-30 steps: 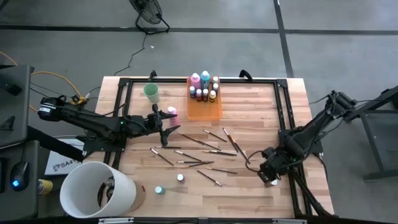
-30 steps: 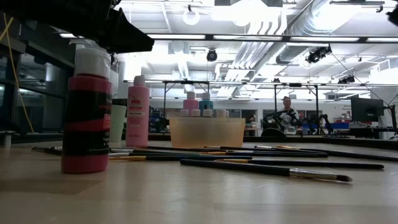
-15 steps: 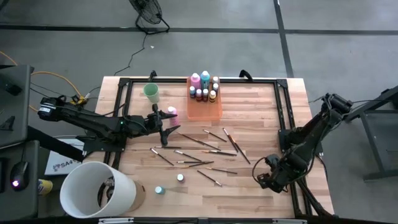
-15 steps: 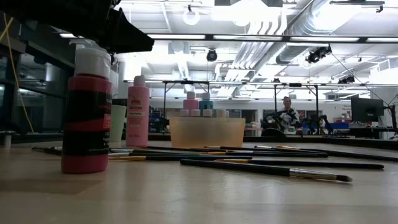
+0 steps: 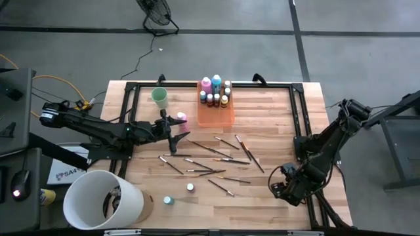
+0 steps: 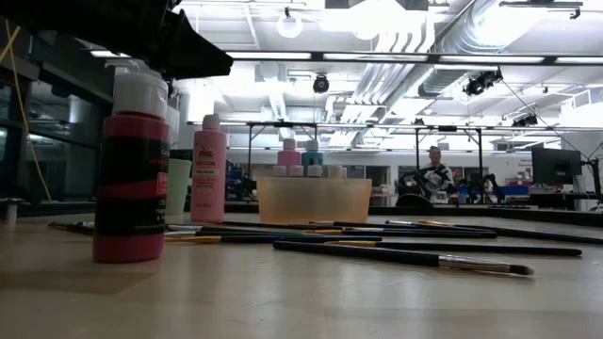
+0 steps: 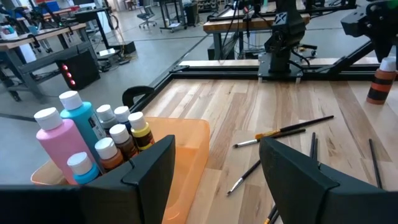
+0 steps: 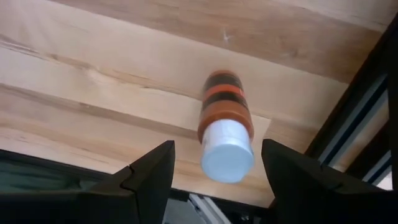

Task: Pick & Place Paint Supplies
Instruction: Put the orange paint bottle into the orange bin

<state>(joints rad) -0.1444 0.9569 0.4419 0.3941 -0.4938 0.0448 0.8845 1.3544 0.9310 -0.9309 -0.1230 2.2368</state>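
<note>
The pale cap of the orange-brown bottle is between the fingers of my right gripper, so my right gripper needs to close on the cap.
My right gripper is open near the table's near right corner. It points down over a small orange-brown bottle with a pale cap, which stands on its base; the fingers stand either side of the cap, apart from it. My left gripper is open and hovers beside a pink bottle. Several thin brushes lie flat mid-table. Two small bottles stand near the near edge. More bottles stand in the orange tray.
A mint-green cup stands left of the tray near the far edge. A large white bucket overhangs the near left corner. A black frame runs around the table. Bare wood lies between the tray and the right rail.
My right gripper has moved a little toward the table's near edge and then held still. The left arm, bottles and brushes have kept their places.
</note>
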